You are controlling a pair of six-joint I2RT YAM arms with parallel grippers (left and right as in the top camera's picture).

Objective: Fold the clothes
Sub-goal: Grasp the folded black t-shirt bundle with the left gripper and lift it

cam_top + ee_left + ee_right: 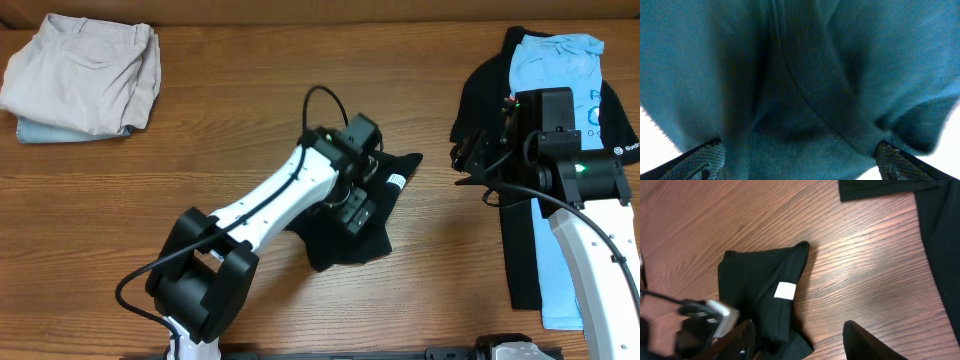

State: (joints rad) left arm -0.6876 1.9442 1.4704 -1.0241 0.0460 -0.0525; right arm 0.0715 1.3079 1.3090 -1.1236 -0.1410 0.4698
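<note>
I should carry the black T-shirt whole onto the beige folded garment, so my left gripper should grab the T-shirt by its middle beside the white neck tag.
The black T-shirt (350, 245) lies bunched in the middle of the table, its white neck tag (396, 181) facing up. My left gripper (357, 212) is pressed down into it. In the left wrist view the cloth (805, 75) fills the frame and the jaws (800, 162) are spread wide with cloth between them. My right gripper (468, 160) is open and empty, hovering above bare table right of the shirt. The right wrist view shows its jaws (797, 332), the shirt (755, 280) and the tag (785, 290).
A light blue printed tee (560, 70) lies on a black shirt with a white sleeve logo (520, 250) at the right edge. A beige folded garment (85, 75) sits on a pale blue folded one (45, 130) at the back left. The table (200, 150) is wooden.
</note>
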